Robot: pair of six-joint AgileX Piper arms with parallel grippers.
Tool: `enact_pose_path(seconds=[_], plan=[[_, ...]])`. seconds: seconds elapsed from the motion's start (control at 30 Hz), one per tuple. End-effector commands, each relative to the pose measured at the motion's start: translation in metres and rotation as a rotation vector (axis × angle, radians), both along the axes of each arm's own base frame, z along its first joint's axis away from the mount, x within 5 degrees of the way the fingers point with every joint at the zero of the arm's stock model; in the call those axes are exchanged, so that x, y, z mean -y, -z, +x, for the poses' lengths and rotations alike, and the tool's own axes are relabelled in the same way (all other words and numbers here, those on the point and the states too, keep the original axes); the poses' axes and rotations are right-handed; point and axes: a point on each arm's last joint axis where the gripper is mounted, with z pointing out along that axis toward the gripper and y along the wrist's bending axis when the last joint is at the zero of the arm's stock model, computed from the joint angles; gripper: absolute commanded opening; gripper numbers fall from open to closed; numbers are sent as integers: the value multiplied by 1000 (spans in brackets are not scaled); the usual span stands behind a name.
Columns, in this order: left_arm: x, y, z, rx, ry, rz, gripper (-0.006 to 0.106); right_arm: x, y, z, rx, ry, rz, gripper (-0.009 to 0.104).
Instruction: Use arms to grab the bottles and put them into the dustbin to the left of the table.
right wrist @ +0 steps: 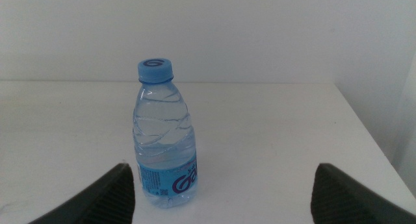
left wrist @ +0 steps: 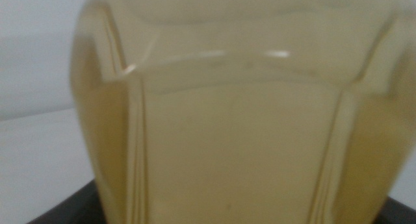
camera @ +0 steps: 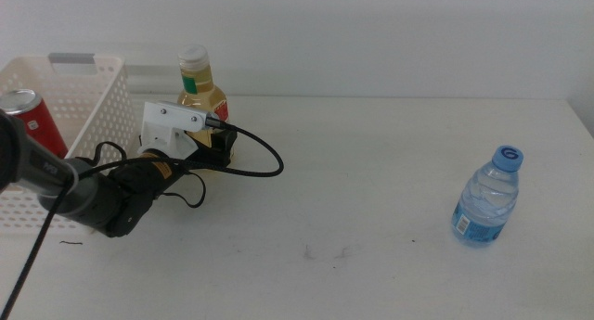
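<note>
The yellow bottle's body fills the space between my left gripper's fingers in the left wrist view, so my left gripper now closes on the bottle's body.
The yellow bottle (camera: pixel 202 88) with a white cap stands upright at the table's far left, beside the basket (camera: pixel 88 107). My left gripper (camera: pixel 218 155) is right at its base, and the bottle's body (left wrist: pixel 240 120) fills the left wrist view. A red can (camera: pixel 31 121) leans inside the basket. The water bottle (camera: pixel 489 198) with a blue cap stands at the right of the table (camera: pixel 371 199). In the right wrist view my right gripper (right wrist: pixel 222 175) is open, with the water bottle (right wrist: pixel 166 146) a short way ahead of it and untouched.
The left arm's black cable (camera: pixel 264 162) loops over the table to the right of the yellow bottle. Faint scuff marks (camera: pixel 325 253) lie near the table's middle front. The table's right edge (right wrist: pixel 374 139) runs to the right of the water bottle.
</note>
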Motion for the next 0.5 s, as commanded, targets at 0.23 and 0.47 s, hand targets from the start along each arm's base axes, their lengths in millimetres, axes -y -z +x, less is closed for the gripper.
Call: enact_pose_path(seconds=[0.23,0.47], plan=[[-4,-29,-9,-21,-37,1,19,0,0,0,12,4,-7,90],[-9,-123,-66,-227,-106,192,-2,0,0,0,12,4,-7,90]])
